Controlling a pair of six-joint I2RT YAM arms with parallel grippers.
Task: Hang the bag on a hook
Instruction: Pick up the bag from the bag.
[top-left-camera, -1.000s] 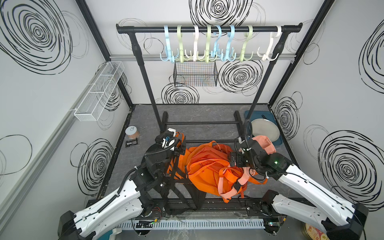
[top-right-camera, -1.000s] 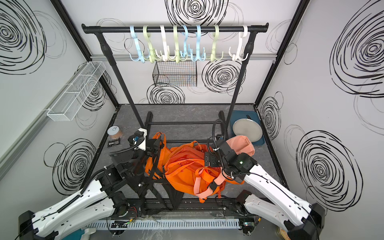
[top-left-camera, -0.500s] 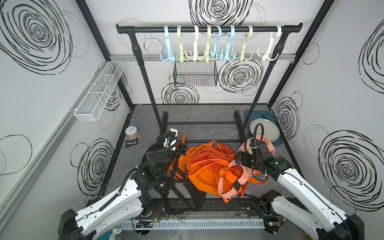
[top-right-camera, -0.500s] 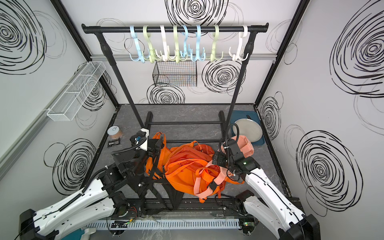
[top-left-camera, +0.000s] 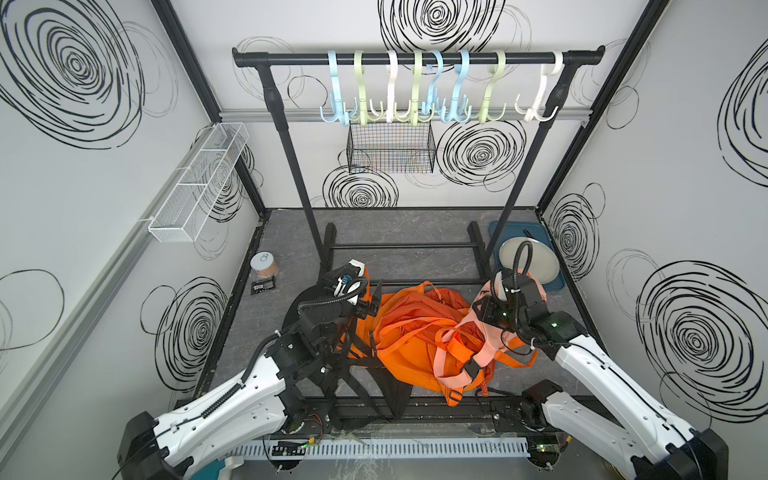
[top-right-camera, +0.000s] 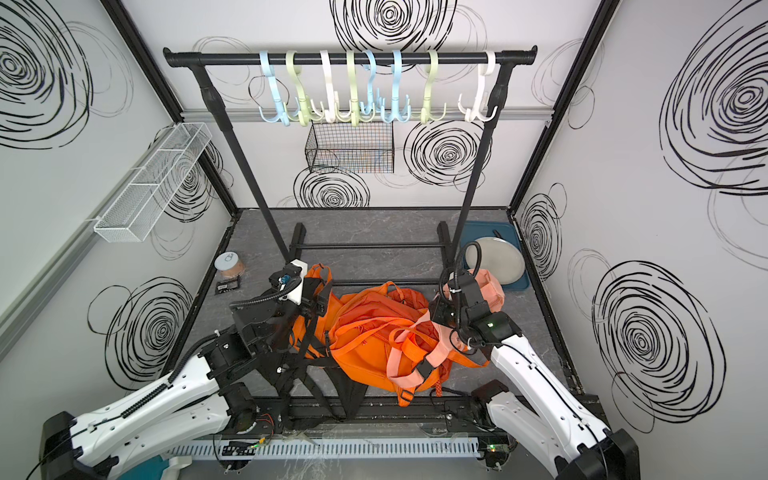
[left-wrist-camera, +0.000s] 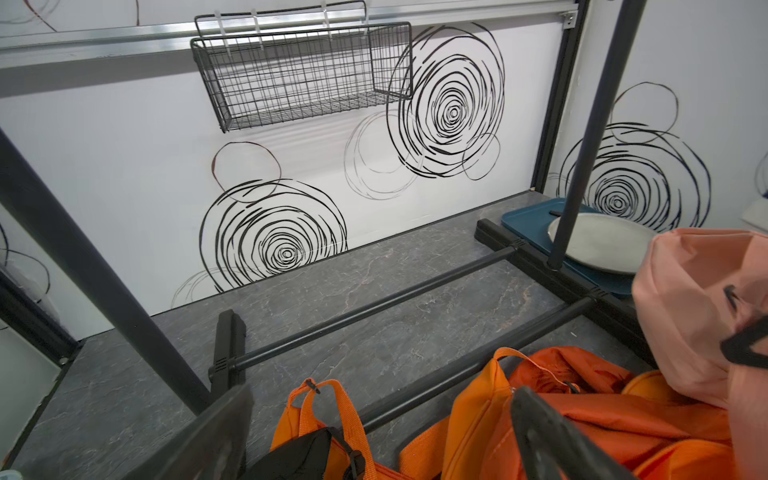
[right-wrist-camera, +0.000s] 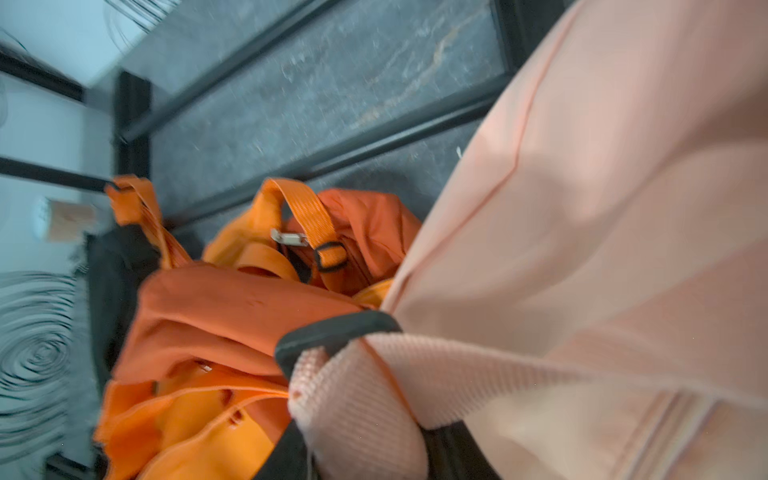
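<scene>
The pale pink bag's loop should spread, so my left gripper should grab its webbing strap next, apart from my right gripper.
A pale pink bag lies at the right of the floor, partly on an orange backpack. My right gripper is shut on a pink webbing strap of that bag, black fingers on either side of it. My left gripper hangs open over an orange and black bag at the left, holding nothing. Several pastel hooks hang from the black rail high at the back.
The rack's black posts and floor bars stand just behind the bags. A blue tray with a grey plate lies back right. A tin and a small black item sit at the left. Wire baskets hang on the walls.
My right gripper has swung a little right and back onto the pink bag and shut on its strap. The left arm has stayed nearly still, jaws open.
</scene>
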